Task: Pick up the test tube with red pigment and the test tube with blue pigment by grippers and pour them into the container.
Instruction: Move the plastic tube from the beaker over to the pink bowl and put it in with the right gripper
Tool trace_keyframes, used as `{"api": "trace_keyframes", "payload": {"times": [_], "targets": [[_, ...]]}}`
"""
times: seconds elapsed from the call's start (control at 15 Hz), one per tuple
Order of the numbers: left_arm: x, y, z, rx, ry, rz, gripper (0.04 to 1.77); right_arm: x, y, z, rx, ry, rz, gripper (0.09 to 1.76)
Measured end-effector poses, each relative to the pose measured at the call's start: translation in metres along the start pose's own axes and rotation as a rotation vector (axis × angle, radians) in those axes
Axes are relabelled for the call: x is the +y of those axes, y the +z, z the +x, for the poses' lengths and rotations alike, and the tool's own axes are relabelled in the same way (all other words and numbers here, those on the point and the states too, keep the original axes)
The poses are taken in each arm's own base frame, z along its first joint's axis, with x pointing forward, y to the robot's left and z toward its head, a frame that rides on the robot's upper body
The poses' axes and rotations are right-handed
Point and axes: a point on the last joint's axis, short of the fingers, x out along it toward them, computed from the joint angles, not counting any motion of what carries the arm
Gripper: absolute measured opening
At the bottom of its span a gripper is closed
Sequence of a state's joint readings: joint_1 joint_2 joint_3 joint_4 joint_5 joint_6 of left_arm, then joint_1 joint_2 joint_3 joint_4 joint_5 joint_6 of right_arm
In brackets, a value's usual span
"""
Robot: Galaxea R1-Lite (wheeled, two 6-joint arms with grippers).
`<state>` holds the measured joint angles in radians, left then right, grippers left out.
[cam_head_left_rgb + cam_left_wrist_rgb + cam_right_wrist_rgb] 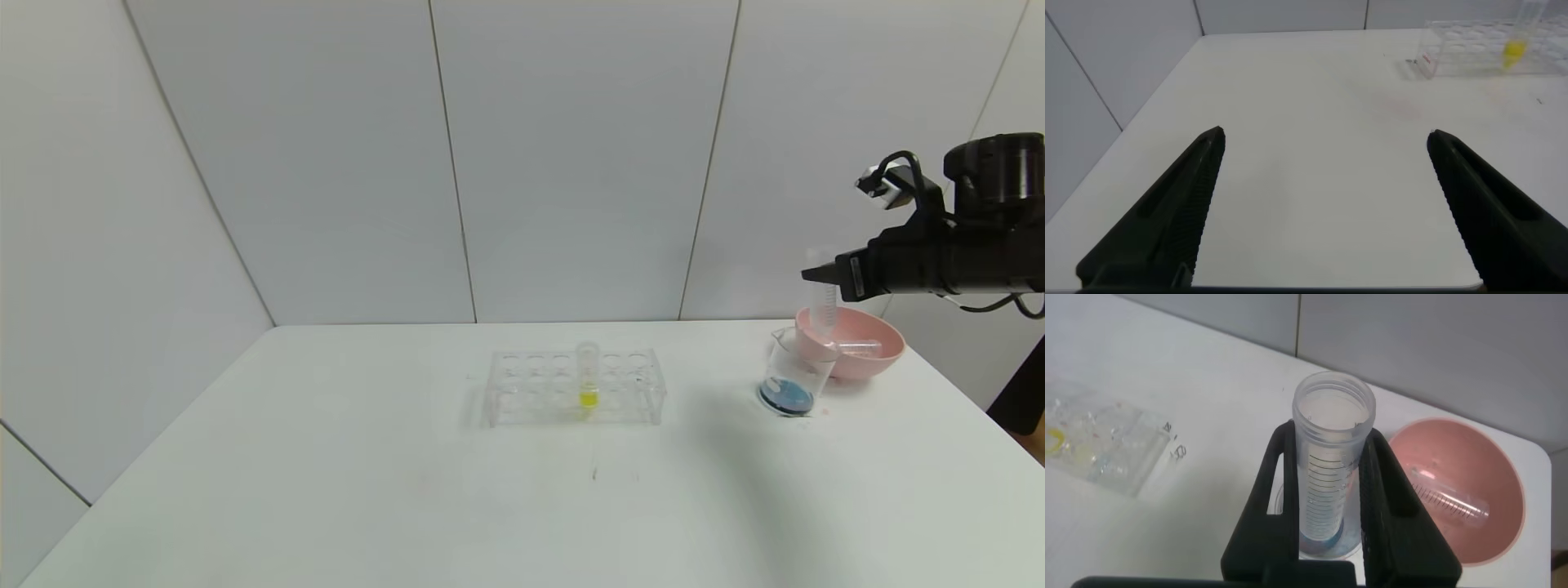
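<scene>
The tube's lower end is short of the pink bowl, so it must move toward the bowl before my right gripper releases it.
My right gripper (820, 276) is shut on a clear graduated test tube (825, 306), held about upright with its mouth up (1333, 457). I see no liquid in it, so I cannot tell which pigment it held. Its lower end hangs over the container (785, 347), a small clear beaker with dark blue liquid at the bottom (1276, 502). Another empty-looking clear tube (857, 347) lies in the pink bowl (1449, 502). No tube with red liquid shows. My left gripper (1327, 139) is open and empty over bare table, out of the head view.
The pink bowl (882, 359) stands right behind the beaker, near the table's right edge (1503, 453). A clear rack (571, 384) at mid-table holds a yellow-liquid tube (588, 380); both also show in the left wrist view (1470, 57) (1515, 49).
</scene>
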<state>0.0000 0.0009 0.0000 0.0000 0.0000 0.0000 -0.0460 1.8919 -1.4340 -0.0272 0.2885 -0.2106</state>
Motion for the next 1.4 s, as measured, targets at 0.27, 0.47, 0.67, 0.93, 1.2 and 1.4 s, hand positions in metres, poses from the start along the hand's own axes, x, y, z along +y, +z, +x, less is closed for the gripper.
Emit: {"api": "trace_keyframes", "payload": {"times": [0.27,0.47,0.67,0.93,1.2,1.4], "targets": [[0.000,0.000,0.000,0.000,0.000,0.000,1.76,0.005,0.004,-0.020,-0.215,-0.024,0.135,0.49],[0.000,0.000,0.000,0.000,0.000,0.000,1.76,0.002,0.007,-0.034,-0.251,-0.036,0.237,0.49],[0.000,0.000,0.000,0.000,0.000,0.000,1.76,0.001,-0.002,-0.039,-0.264,-0.043,0.233,0.49],[0.000,0.000,0.000,0.000,0.000,0.000,1.76,-0.008,-0.005,-0.048,-0.309,-0.080,0.199,0.49],[0.000,0.000,0.000,0.000,0.000,0.000,1.76,-0.032,-0.009,-0.043,-0.323,-0.144,0.194,0.49],[0.000,0.000,0.000,0.000,0.000,0.000,1.76,-0.054,-0.011,-0.030,-0.363,-0.187,0.186,0.49]]}}
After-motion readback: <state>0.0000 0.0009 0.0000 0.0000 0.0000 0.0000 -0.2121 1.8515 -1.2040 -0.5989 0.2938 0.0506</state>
